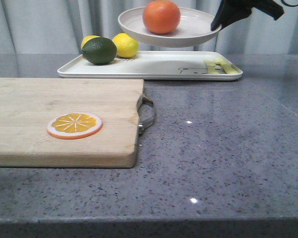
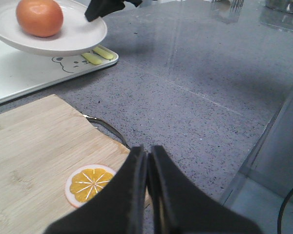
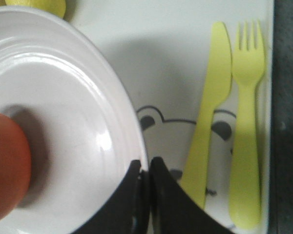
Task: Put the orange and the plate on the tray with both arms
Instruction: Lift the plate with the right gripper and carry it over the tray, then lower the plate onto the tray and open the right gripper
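Observation:
The off-white plate (image 1: pixel 193 27) is hanging above the white tray, so my right gripper needs to keep holding it until I lower it onto the tray.
The orange (image 1: pixel 161 16) sits in the off-white plate (image 1: pixel 193 27), which is held in the air above the white tray (image 1: pixel 154 67). My right gripper (image 1: pixel 217 25) is shut on the plate's right rim; in the right wrist view (image 3: pixel 145 165) its jaws pinch the rim (image 3: pixel 132 126) over the tray's bear drawing (image 3: pixel 171 126), with the orange (image 3: pixel 5 165) at the edge. My left gripper (image 2: pixel 147 153) is shut and empty above the cutting board's right end. The left wrist view also shows the orange (image 2: pixel 39 17), the plate (image 2: pixel 78 34) and the tray (image 2: pixel 19 73).
A wooden cutting board (image 1: pixel 49 114) with a metal handle (image 1: pixel 148 114) fills the left front and carries a flat orange slice disc (image 1: pixel 74 125). Two lemons (image 1: pixel 125 44) and a dark green avocado (image 1: pixel 99 50) lie on the tray's left end. Yellow cutlery lies on its right end.

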{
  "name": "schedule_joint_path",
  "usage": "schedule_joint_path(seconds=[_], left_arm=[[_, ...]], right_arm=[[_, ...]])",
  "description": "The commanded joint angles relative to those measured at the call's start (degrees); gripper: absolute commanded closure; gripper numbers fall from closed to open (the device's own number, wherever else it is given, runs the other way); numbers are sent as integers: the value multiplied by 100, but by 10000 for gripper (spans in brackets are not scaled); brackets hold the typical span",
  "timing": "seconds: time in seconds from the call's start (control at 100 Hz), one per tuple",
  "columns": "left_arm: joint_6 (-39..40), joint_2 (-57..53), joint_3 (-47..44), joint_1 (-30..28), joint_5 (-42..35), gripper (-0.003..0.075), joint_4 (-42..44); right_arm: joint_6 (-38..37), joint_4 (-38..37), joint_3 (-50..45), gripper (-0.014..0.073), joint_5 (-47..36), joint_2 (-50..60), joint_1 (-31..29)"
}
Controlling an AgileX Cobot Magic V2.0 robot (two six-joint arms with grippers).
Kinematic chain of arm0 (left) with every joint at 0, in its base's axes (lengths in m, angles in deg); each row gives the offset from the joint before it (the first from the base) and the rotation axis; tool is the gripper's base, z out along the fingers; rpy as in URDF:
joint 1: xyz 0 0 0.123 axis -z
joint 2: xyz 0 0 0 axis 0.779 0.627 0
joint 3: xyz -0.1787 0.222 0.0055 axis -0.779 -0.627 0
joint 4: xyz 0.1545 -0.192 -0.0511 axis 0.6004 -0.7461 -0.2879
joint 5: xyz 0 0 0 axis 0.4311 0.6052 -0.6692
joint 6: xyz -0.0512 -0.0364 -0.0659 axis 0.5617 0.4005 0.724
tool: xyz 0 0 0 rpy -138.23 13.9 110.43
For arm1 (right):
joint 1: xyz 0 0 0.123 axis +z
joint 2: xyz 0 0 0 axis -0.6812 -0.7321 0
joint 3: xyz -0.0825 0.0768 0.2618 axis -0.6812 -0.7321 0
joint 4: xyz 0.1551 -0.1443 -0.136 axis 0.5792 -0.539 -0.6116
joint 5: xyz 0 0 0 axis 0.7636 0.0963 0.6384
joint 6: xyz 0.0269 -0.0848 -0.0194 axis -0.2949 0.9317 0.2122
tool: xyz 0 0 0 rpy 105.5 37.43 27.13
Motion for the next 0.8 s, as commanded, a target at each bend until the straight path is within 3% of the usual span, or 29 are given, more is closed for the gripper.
schedule_joint_path(seconds=[0.0, 0.3, 0.79], left_arm=[[-10, -2, 171, 41, -423, 741, -48], [-10, -2, 171, 41, -434, 741, -48], [-10, -2, 171, 41, -445, 741, -48]], right_arm=[[56, 256, 694, 660, -222, -27, 41], [56, 256, 1821, 660, -175, -1022, 63], [85, 161, 1855, 658, -238, -1441, 53]])
